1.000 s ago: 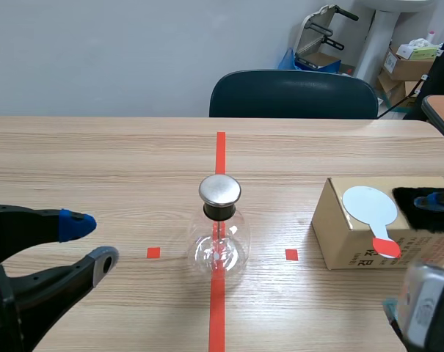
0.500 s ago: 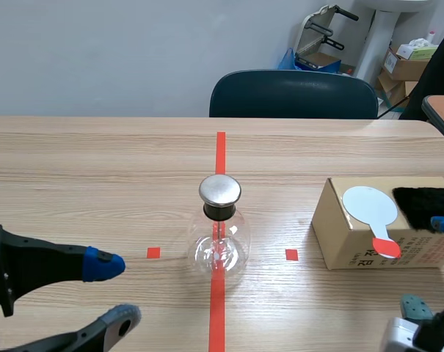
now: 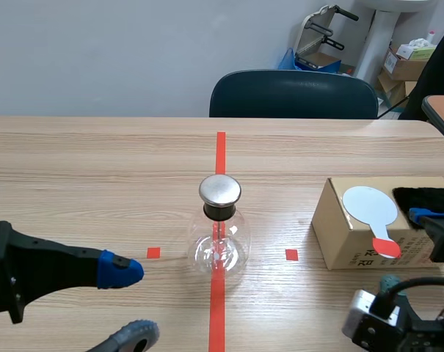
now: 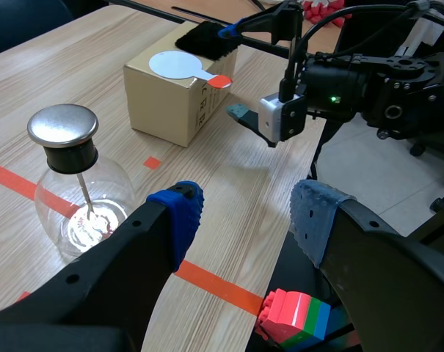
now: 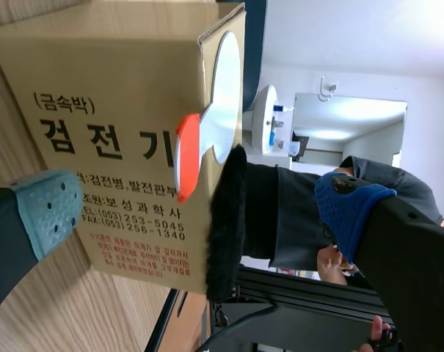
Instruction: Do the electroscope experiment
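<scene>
My right gripper is to grab the paddle by its red handle next, which juts past the box's edge while the white disc (image 3: 369, 204) (image 5: 224, 89) lies flat on the box.
The electroscope (image 3: 219, 238) is a clear glass flask with a metal cap (image 3: 220, 190), standing on the red tape line at mid-table. My left gripper (image 3: 130, 304) is open to its left and nearer me; in the left wrist view the flask (image 4: 78, 209) sits beside the blue finger (image 4: 179, 213). A white disc paddle with a red handle (image 3: 370, 207) and a black fur cloth (image 3: 427, 198) lie on a cardboard box (image 3: 346, 235). My right gripper (image 3: 406, 249) is open at the box's near right corner, its fingers either side of paddle (image 5: 222, 95) and fur (image 5: 229, 220).
A dark chair (image 3: 293, 94) stands behind the table's far edge. Boxes and equipment (image 3: 409, 62) crowd the back right. Coloured toy bricks (image 4: 295, 314) show below the table's edge in the left wrist view.
My left gripper has slid rightward toward the flask. The right arm has shifted left and lower beside the box. Flask, box, paddle and fur have not moved.
</scene>
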`<control>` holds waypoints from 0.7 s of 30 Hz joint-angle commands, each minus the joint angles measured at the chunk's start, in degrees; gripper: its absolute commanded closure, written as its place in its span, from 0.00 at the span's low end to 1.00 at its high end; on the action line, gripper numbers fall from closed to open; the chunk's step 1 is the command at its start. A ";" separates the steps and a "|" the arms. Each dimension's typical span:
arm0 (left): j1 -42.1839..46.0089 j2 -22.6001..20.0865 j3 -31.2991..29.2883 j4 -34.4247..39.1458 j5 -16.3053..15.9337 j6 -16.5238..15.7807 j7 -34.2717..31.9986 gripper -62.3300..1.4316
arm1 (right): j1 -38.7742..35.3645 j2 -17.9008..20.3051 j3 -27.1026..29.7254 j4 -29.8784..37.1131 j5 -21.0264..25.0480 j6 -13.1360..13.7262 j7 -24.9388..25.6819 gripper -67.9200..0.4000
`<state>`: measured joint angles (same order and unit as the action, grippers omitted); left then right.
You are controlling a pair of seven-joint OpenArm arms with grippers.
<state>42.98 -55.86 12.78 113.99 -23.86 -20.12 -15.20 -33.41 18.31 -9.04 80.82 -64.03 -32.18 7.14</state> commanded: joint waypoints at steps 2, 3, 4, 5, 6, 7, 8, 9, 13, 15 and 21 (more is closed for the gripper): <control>-0.04 0.44 0.04 1.27 -0.35 -0.17 -0.90 0.50 | 1.36 0.72 -0.70 0.02 0.15 -0.72 -0.76 0.00; -0.04 0.44 0.04 1.27 -0.37 -0.17 -0.90 0.50 | 1.88 0.72 -1.14 -0.26 0.15 -0.72 -1.11 0.00; -0.04 0.46 0.04 1.27 -0.37 -0.17 -0.90 0.50 | 2.36 0.72 -1.55 -0.48 0.17 -0.74 -1.55 0.00; -0.02 0.59 0.04 1.27 -0.37 -0.17 -0.87 0.50 | 2.84 0.68 -2.03 -0.66 0.17 -0.74 -1.99 0.00; -0.02 0.72 0.04 1.25 -0.37 -0.17 -0.85 0.50 | 3.19 0.52 -2.36 -0.76 0.17 -0.74 -2.27 0.00; 0.00 0.74 0.04 1.25 -0.37 -0.17 -0.83 0.50 | 3.63 0.37 -2.67 -0.79 0.17 -0.74 -2.60 0.00; 0.00 0.74 0.04 1.25 -0.37 -0.17 -0.83 0.50 | 3.89 0.24 -2.95 -0.81 0.17 -0.74 -2.86 0.00; 0.00 0.74 0.04 1.25 -0.37 -0.17 -0.83 0.50 | 4.02 0.22 -3.15 -0.81 0.17 -0.74 -3.02 0.00; -0.02 0.74 0.02 1.25 -0.37 -0.15 -0.66 0.50 | 4.74 -0.02 -3.63 -0.81 0.17 -0.26 -2.99 0.00; -0.02 0.74 0.02 1.25 -0.37 -0.15 -0.59 0.50 | 5.01 -0.09 -3.96 -0.81 0.17 -0.11 -3.26 0.00; 0.00 0.76 0.02 1.25 -0.39 -0.17 -0.42 0.50 | 5.01 -0.70 -4.17 -0.81 0.15 0.11 -2.91 0.00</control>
<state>42.98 -55.55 12.78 113.99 -23.86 -20.03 -15.00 -29.23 17.45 -13.26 79.33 -64.03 -31.46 4.19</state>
